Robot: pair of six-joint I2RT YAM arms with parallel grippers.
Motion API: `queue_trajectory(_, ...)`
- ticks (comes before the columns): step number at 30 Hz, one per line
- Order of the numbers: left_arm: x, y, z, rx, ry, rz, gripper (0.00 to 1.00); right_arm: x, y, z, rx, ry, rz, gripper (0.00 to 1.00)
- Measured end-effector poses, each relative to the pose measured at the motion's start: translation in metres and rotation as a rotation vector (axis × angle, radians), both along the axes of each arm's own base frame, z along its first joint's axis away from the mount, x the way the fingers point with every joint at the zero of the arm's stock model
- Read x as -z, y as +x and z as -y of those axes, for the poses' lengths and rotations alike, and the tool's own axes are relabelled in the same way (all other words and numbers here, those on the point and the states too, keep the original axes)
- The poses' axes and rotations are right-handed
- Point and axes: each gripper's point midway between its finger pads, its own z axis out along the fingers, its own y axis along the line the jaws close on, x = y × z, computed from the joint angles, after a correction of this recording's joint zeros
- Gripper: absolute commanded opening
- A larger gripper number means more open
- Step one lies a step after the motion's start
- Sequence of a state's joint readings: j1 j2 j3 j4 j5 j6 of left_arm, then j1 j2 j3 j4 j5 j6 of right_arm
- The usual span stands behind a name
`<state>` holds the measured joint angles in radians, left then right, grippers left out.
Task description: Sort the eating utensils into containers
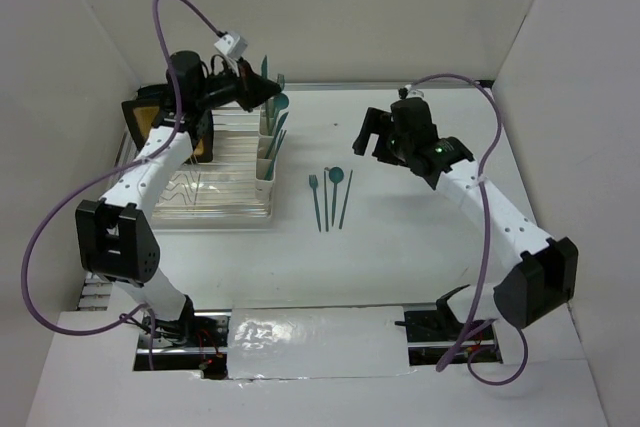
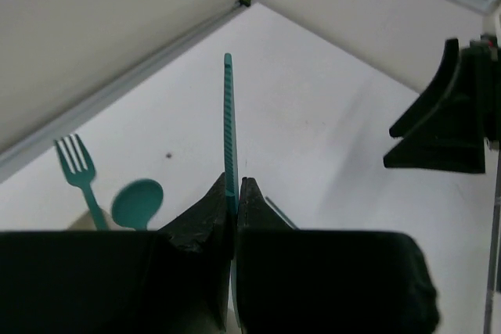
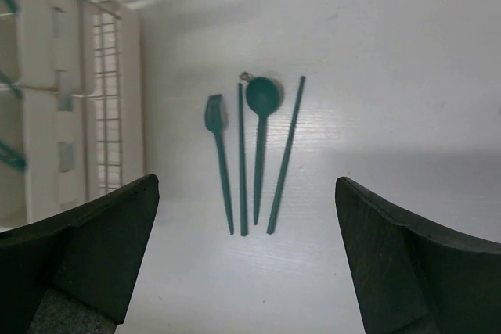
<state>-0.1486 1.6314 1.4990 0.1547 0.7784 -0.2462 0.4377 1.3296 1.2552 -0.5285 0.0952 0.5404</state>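
Observation:
The teal knife's lower end still hangs above the middle cup's rim, so my left gripper lowers the knife into the middle cup before releasing it.
My left gripper [image 2: 237, 185] is shut on a teal knife [image 2: 228, 115], serrated edge up, held over the middle cup of the cream containers [image 1: 268, 147]. A fork [image 2: 78, 166] and a spoon [image 2: 138, 202] stand in the cups below it. Several more eating utensils lie side by side on the table: a fork [image 3: 219, 154], a chopstick [image 3: 242, 154], a spoon [image 3: 262, 99] and another thin straight piece [image 3: 286, 146]. My right gripper [image 3: 243, 185] hangs open to the right of their head ends, holding nothing. From above, the left gripper [image 1: 263, 89] is over the cups and the right gripper [image 1: 368, 137] is right of the loose utensils [image 1: 330, 195].
The clear wire-ribbed dish rack [image 1: 205, 192] sits left of the containers under my left arm. White walls close in the back and both sides. A shiny white sheet [image 1: 320, 332] covers the near edge between the arm bases.

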Motion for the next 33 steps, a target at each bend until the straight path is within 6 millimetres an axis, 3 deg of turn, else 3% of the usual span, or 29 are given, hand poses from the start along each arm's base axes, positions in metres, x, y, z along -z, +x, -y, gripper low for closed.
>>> queue_trajectory(3,0.034,-0.008,0.012,0.035,0.034,-0.007,0.0,0.03,0.002,0.004,0.049,-0.027,-0.076,1.0)
queue_trajectory(7,0.064,-0.016,0.021,0.063,0.066,-0.017,0.0,0.051,-0.003,0.008,0.079,-0.03,-0.124,1.0)
queue_trajectory(15,0.064,-0.011,0.018,0.057,0.091,0.062,0.0,0.072,0.0,0.004,0.089,-0.031,-0.17,1.0)
queue_trajectory(23,0.086,-0.011,0.013,0.046,0.146,0.073,0.02,0.089,0.006,-0.003,0.081,-0.03,-0.199,0.99)
queue_trajectory(27,0.104,-0.013,0.01,0.038,0.17,0.053,0.1,0.11,0.01,-0.007,0.087,-0.039,-0.248,0.96)
queue_trajectory(30,0.114,-0.014,0.008,0.032,0.185,0.041,0.23,0.129,0.011,-0.008,0.089,-0.055,-0.293,0.93)
queue_trajectory(31,0.116,-0.015,0.008,0.032,0.191,0.039,0.34,0.134,0.011,-0.008,0.09,-0.059,-0.305,0.91)
queue_trajectory(33,0.12,-0.015,0.007,0.025,0.197,0.031,0.45,0.141,0.013,-0.01,0.087,-0.065,-0.323,0.9)
